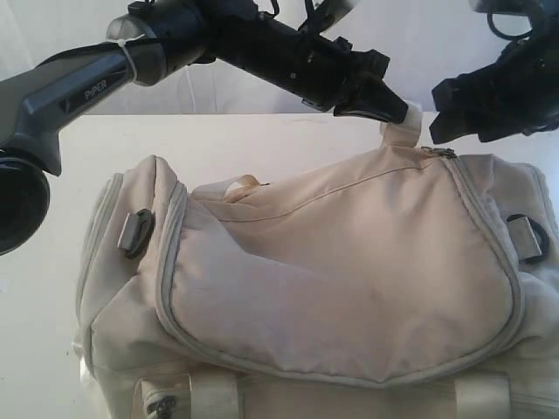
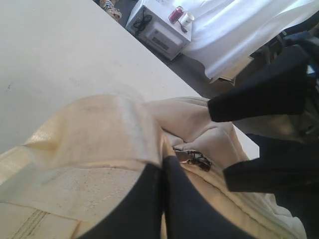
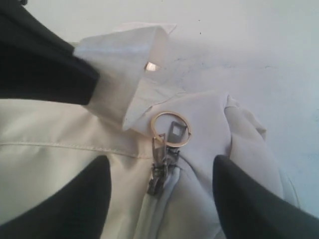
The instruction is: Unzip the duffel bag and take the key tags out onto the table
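My right gripper should unzip the duffel bag, so next it needs to grab the metal zipper slider just below its brass ring [image 3: 169,128].
The cream-beige duffel bag [image 1: 349,271] lies on the white table [image 1: 262,140], with its zip closed. My left gripper [image 1: 389,106] reaches across and is shut on a cream webbing tab [image 1: 403,129] at the zip's end; its black fingers [image 2: 149,199] pinch that webbing tab [image 2: 99,134]. My right gripper [image 3: 160,162] is open, one finger [image 3: 84,199] on each side of the metal zipper slider [image 3: 159,172] and its brass ring [image 3: 169,128], touching neither. Its place over the zipper pull [image 1: 437,152] shows in the exterior view. The key tags are hidden.
Black strap rings sit at the bag's ends [image 1: 135,231] [image 1: 528,236]. Webbing handles [image 1: 210,393] lie at its near side. Past the table edge, a white box [image 2: 159,32] on the floor carries a red can [image 2: 176,13]. Bare tabletop [image 2: 60,50] stretches behind the bag.
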You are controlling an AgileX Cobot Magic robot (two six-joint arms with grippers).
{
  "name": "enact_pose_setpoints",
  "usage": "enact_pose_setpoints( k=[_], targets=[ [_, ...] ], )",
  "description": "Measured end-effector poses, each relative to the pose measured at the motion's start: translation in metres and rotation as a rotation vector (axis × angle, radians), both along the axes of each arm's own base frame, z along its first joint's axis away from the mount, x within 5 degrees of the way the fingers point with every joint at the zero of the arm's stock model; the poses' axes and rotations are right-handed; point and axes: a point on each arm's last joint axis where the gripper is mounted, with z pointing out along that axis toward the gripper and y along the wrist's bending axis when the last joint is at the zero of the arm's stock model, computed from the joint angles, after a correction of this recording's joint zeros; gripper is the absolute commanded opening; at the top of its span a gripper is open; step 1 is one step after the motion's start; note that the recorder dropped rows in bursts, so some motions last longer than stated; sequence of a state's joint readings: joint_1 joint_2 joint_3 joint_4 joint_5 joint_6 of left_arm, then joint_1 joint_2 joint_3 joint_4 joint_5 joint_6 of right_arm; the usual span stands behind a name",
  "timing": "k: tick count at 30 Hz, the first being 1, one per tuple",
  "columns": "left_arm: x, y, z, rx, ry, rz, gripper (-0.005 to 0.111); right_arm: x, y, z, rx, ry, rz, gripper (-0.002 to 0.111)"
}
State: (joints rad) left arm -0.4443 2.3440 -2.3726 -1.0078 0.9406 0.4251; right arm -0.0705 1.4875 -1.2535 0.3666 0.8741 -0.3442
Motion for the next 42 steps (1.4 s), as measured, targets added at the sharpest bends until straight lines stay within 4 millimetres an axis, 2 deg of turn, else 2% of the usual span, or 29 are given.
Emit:
enact_pose_setpoints(
  k=[4,9,12,19,27,42],
  targets=[
    [0.0,0.0,0.0,0.001,0.001,-0.002,0.0,0.01,-0.001,-0.013,-0.003,0.023,-0.002,0.056],
    [0.0,0.0,0.0,0.001,0.001,-0.002,0.0,0.016,-0.001,-0.022,0.01,0.044,-0.003,0.047],
    [0.0,0.0,0.0,0.001,0.001,-0.002,0.0,0.017,0.001,-0.023,0.03,0.044,-0.006,0.036],
    [0.0,0.0,0.0,0.001,0.001,-0.002,0.0,0.017,0.001,-0.022,0.035,0.038,-0.009,0.001],
    [0.0,0.0,0.0,0.001,0.001,-0.002,0.0,0.016,0.001,-0.02,0.033,0.033,-0.008,0.0],
    [0.002,0.001,0.004,0.005,-0.025,0.032,0.0,-0.011,0.002,0.01,0.006,0.004,0.028,0.0]
  ],
)
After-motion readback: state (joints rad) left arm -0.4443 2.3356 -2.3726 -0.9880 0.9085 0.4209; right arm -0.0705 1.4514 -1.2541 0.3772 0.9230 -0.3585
